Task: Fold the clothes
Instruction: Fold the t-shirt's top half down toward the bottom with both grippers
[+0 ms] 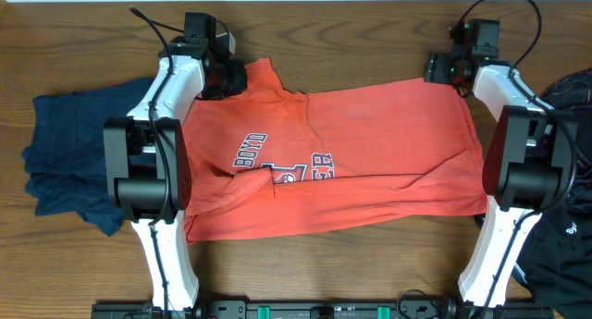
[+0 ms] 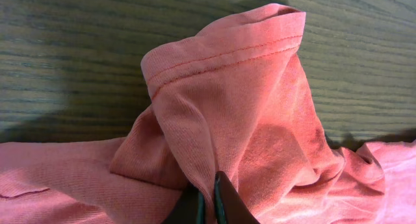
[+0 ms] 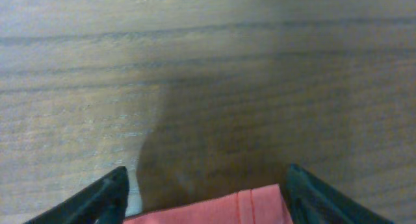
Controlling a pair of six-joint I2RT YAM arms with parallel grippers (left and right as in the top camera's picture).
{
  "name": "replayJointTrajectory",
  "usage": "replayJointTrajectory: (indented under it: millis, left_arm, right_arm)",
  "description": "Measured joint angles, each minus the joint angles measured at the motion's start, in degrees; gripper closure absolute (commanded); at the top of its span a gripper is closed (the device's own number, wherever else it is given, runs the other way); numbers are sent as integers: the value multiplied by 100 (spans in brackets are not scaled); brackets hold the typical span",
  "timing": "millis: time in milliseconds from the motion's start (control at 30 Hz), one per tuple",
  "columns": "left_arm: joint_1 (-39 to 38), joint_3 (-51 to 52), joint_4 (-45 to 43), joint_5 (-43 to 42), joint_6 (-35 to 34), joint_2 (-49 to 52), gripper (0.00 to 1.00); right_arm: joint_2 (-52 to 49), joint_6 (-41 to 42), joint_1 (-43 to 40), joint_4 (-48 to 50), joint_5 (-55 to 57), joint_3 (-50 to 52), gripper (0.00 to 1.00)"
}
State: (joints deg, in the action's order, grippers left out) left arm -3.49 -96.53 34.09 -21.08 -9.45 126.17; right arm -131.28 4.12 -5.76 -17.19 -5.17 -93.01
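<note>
The shirt's hemmed corner (image 1: 448,83) (image 3: 243,206) is between my right gripper's open fingers, so they would hold the shirt if they closed now. My right gripper needs to close on the corner.
A coral-red T-shirt (image 1: 370,143) lies spread across the table with its white-and-navy lettering (image 1: 282,164) facing up. My left gripper (image 1: 228,79) is at the shirt's far left corner. In the left wrist view that gripper (image 2: 209,199) is shut on a raised fold of the red cloth, and the stitched hem (image 2: 221,55) stands up beyond it. My right gripper (image 1: 451,71) is at the far right corner. In the right wrist view it (image 3: 205,172) is open, and the shirt's hemmed corner (image 3: 214,210) lies flat between the two fingers without touching them.
A crumpled navy blue garment (image 1: 65,157) lies to the left of the shirt, beside the left arm. Black clothes (image 1: 566,222) are heaped at the right edge behind the right arm. Bare wooden table (image 1: 351,42) runs along the far side.
</note>
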Motion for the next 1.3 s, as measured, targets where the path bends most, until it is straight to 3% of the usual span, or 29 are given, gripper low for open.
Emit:
replayJointTrajectory:
  millis: [33,133,167,367,667,967,1300]
  left_arm:
    - [0,0,0,0,0,0,94]
    - [0,0,0,0,0,0,94]
    - [0,0,2,0,0,0,94]
    - [0,0,190,0,-2,0,94]
    - [0,0,1290,0,-42,-566,94]
    - [0,-52,3429,-20,-85,-2140,94]
    - [-7,-17,5294,337,-79,-2352,94]
  right_arm:
    - [-7,26,7,-4,28,-2,53]
    - [-13,50,31,-149,170,-28,95]
    - [-13,70,33,-199,210,-33,99]
    - [4,304,33,-494,439,-103,99]
    - [424,531,-157,-1364,883,-11,99]
    - [1797,555,-284,-3571,1209,7,99]
    - [1980,555,-286,-5650,1580,13,99]
